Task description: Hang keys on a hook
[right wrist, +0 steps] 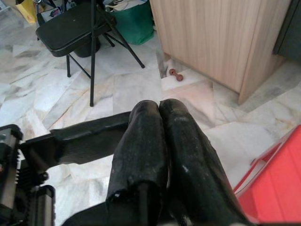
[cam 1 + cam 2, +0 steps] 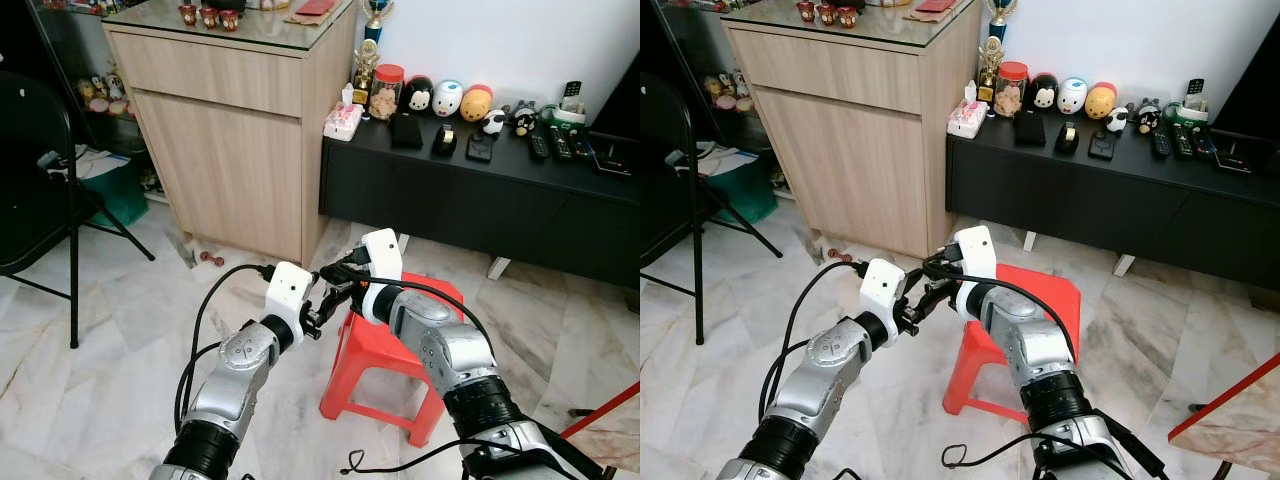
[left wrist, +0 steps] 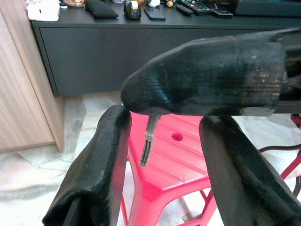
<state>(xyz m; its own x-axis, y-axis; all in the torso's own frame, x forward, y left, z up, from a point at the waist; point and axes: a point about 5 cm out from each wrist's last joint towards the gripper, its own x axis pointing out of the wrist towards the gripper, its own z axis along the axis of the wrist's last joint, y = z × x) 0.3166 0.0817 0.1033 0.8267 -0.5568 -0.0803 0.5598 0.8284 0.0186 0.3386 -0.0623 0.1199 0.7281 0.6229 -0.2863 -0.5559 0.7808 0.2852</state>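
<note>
I will next use my left gripper to grab the keys by the bare hanging shaft (image 3: pixel 148 142) so I can hang them, since my right gripper's fingers cover their top.
My right gripper (image 2: pixel 336 282) is shut on a small metal key (image 3: pixel 148 141), which hangs down from its black fingers (image 3: pixel 207 80). My left gripper (image 2: pixel 318 320) is open right beside it, one finger (image 3: pixel 101 160) on each side of the hanging key without touching it. Both grippers meet at chest height, over the left edge of a red plastic stool (image 2: pixel 400 350). In the right wrist view the right gripper (image 1: pixel 159 106) has its two fingertips pressed together, and a left finger (image 1: pixel 89 139) crosses below them.
A tall wooden cabinet (image 2: pixel 230 130) stands ahead on the left. A low black console (image 2: pixel 480 195) carrying toys, jars and remotes runs along the wall to the right. A black folding chair (image 2: pixel 40 170) is at far left. Marble floor lies around the stool.
</note>
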